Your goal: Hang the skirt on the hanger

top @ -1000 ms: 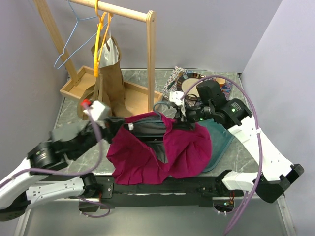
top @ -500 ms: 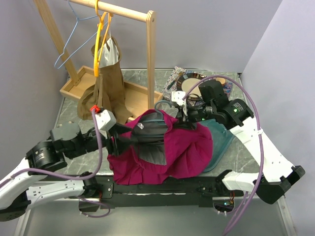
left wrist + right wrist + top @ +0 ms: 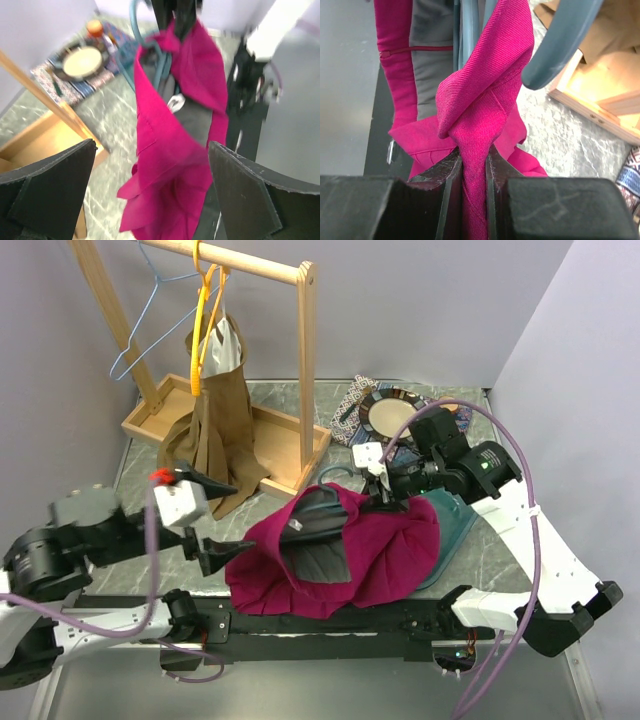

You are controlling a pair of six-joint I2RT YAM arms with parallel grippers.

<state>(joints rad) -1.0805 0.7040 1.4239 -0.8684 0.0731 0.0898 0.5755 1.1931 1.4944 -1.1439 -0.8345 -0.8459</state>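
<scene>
Next, the left gripper grabs the skirt's waistband (image 3: 268, 541) (image 3: 175, 145) on the side opposite my right gripper, which keeps the hanger's hook free to hang.
The magenta skirt (image 3: 385, 550) hangs from my right gripper (image 3: 378, 498), which is shut on a bunched fold of its waistband (image 3: 472, 125). A teal hanger (image 3: 322, 502) sits inside the skirt's opening, with its hook (image 3: 565, 35) sticking out above the fabric. The skirt's grey lining (image 3: 320, 562) shows through the open waist. My left gripper (image 3: 232, 522) stands wide open just left of the skirt, touching nothing. In the left wrist view its fingers (image 3: 50, 185) frame the dangling skirt (image 3: 175, 165) and the hanger (image 3: 161, 75).
A wooden rack (image 3: 305, 360) at the back left carries a brown garment (image 3: 220, 410) on an orange hanger (image 3: 203, 320) and a blue wire hanger (image 3: 150, 310). A teal tray (image 3: 450, 525) lies under the skirt's right side. A plate (image 3: 392, 412) on patterned cloth sits behind.
My left gripper opened, let go of the skirt's left edge and drew back to the left. The skirt's left side sagged. The right gripper kept its hold.
</scene>
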